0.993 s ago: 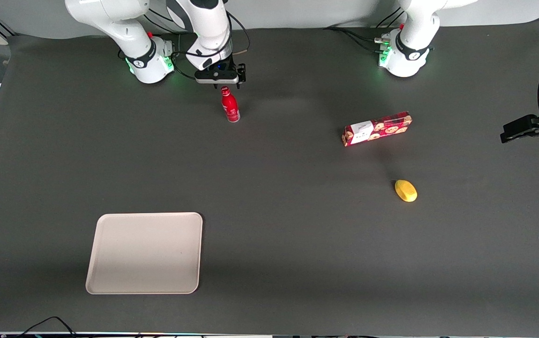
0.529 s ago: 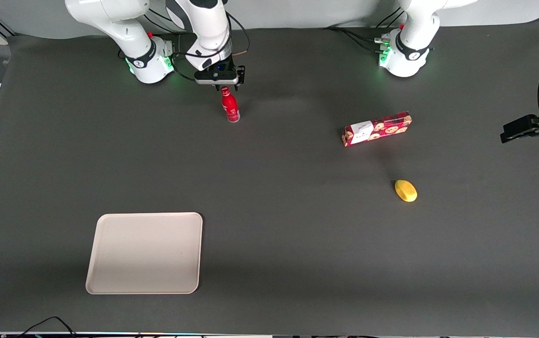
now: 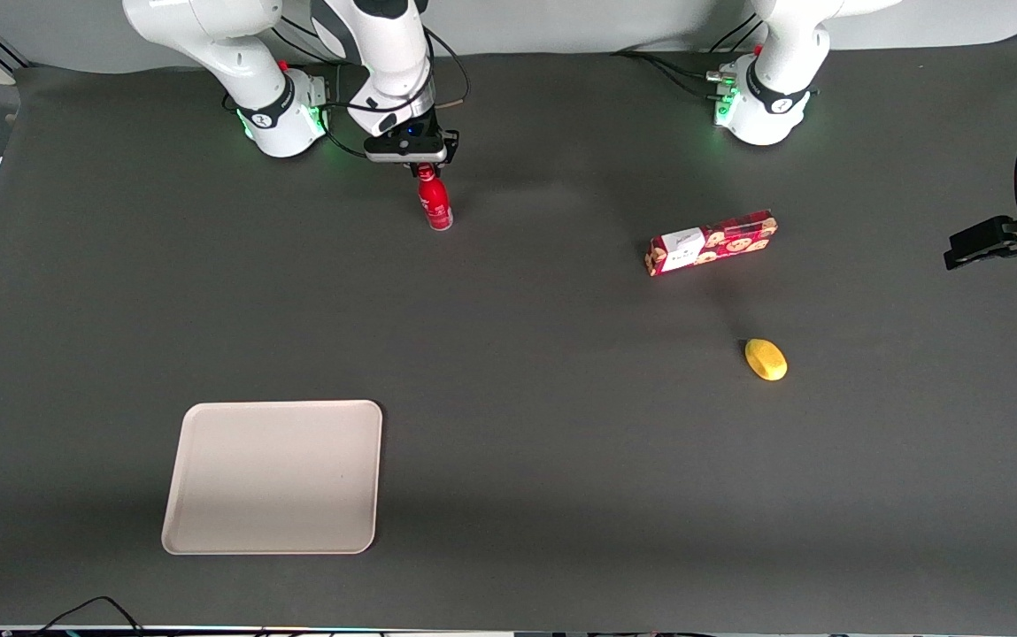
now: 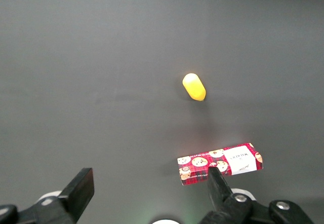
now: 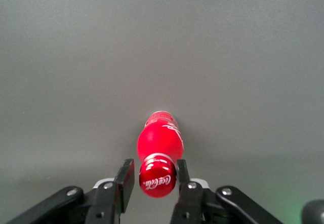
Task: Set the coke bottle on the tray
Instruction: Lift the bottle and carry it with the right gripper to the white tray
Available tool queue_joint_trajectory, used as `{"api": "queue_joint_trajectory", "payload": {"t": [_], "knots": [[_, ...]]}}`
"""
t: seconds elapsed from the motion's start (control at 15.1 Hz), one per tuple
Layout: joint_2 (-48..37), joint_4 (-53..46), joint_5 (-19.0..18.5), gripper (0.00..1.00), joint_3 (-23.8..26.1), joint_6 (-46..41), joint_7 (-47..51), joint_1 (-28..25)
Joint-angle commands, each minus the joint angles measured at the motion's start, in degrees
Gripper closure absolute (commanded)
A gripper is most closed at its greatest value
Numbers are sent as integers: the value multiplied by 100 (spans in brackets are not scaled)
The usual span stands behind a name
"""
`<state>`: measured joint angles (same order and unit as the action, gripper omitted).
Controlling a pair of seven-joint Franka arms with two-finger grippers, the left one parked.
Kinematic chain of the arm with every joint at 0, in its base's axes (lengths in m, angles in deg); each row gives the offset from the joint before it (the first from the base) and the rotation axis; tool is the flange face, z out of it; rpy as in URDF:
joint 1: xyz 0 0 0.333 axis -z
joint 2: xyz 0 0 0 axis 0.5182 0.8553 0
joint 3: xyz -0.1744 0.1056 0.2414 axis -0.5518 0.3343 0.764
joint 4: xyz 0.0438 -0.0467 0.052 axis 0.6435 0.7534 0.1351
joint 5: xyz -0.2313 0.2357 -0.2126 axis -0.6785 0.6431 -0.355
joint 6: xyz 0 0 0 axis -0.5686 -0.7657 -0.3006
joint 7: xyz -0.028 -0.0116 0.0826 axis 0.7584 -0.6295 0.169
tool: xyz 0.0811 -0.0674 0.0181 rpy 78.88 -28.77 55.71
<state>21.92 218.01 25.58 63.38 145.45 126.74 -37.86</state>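
Observation:
My gripper is to move the coke bottle onto the tray (image 3: 273, 478), so it should first grab the bottle by its red cap end (image 3: 427, 174) next.
The coke bottle (image 3: 435, 206), slim and red with white lettering, stands upright on the dark table near the working arm's base. My gripper (image 3: 419, 165) is directly above it and covers its cap in the front view. In the right wrist view the gripper (image 5: 155, 168) is open, with its jaws on either side of the red cap of the bottle (image 5: 161, 139) and a narrow gap still showing. The beige tray (image 3: 273, 478) lies flat and bare, much nearer to the front camera than the bottle.
A long red cookie box (image 3: 710, 241) lies toward the parked arm's end of the table, also in the left wrist view (image 4: 220, 163). A yellow lemon-like object (image 3: 766, 359) lies nearer the front camera than the box, also in the left wrist view (image 4: 194, 86).
My gripper has come down over the bottle's top, so its jaws now flank the cap. The bottle, tray, box and yellow object have not moved.

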Motion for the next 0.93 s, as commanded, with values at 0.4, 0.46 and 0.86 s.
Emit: {"api": "queue_joint_trajectory", "payload": {"t": [0.4,0.46,0.86], "knots": [[7,-512,-80,90,-268,-755,-84,50],[7,-871,-89,90,-513,-1229,-172,50],[199,-2875,-316,90,-2130,-3384,-1112,6]]}}
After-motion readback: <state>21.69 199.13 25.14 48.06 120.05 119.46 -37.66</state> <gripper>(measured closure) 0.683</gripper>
